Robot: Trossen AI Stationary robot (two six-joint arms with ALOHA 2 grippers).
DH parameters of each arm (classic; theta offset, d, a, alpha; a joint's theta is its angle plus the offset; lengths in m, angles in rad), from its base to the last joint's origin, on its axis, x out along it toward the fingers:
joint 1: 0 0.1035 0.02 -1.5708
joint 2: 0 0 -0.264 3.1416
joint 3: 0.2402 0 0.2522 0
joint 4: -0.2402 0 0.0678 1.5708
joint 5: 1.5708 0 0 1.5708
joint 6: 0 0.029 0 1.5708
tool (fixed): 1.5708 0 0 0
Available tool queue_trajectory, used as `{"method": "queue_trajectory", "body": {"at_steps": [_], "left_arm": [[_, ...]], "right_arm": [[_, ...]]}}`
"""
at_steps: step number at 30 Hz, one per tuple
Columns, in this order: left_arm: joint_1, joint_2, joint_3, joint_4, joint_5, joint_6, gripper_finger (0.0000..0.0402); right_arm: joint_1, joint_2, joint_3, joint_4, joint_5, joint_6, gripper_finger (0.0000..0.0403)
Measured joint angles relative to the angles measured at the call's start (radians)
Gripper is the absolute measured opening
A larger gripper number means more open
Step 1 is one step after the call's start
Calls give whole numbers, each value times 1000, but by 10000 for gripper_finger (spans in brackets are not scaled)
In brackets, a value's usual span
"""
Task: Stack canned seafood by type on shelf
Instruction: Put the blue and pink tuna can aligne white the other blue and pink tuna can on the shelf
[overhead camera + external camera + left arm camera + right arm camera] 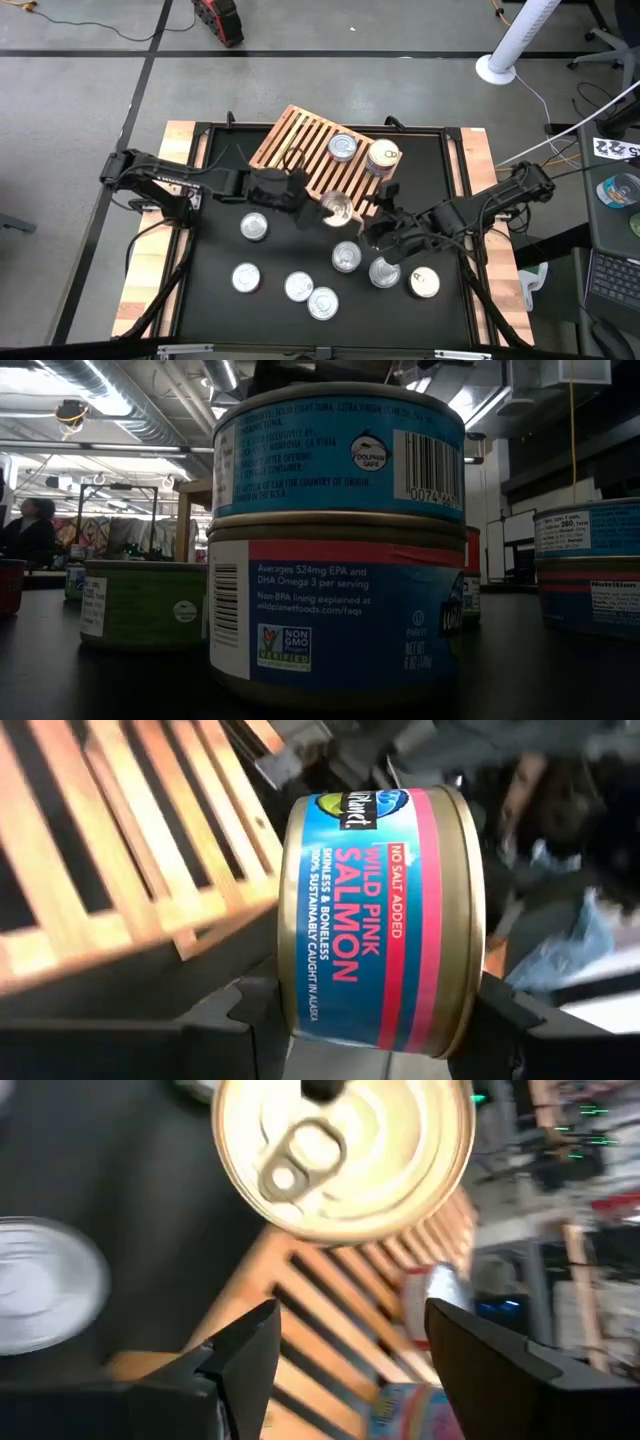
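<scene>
The salmon can [337,207] hangs tipped outside the shelf's near edge [318,194]. My left gripper needs to move the can about 5 cm across, over the shelf's slats, and about 1 cm down to stand it there before the gripper opens.
The shelf [305,150], a wooden slat rack, lies at the table's far middle with two cans [342,147] [383,155] on its right part. My left gripper [318,205] is by the shelf's near edge, shut on a blue and pink salmon can [370,910]. My right gripper [350,1365] is open and holds nothing; it stands just right of that can, whose pull-tab lid [340,1155] faces it. Several more cans [298,286] stand on the black table nearer the front. My left gripper pinches the salmon can between its two fingers, one on each flat end [285,1010] [478,1010]. The fingers come from the table's left, slanting a little down. The can is lifted clear of the table and tipped on its side, its label toward the wrist camera.
In the low view a stack of two blue cans [335,540] fills the middle, with a green can [140,605] to its left and another stack [590,565] to its right. Loose cans [346,256] [384,271] [424,283] sit under and near my right arm.
</scene>
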Motion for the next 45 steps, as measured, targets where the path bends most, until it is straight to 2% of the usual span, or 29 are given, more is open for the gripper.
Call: {"method": "queue_trajectory", "body": {"at_steps": [6,12,22,45], "left_arm": [[83,7,0,-14,12,-109,190],[130,23,0,-7,25,-251,195],[166,55,-1,-23,31,-405,198],[230,101,-1,-20,28,-352,200]], "right_arm": [[-2,-7,0,0,139,0,246],[-1,-7,0,1,134,0,246],[-1,-5,1,2,42,0,246],[-1,-5,1,1,-8,-1,246]]}}
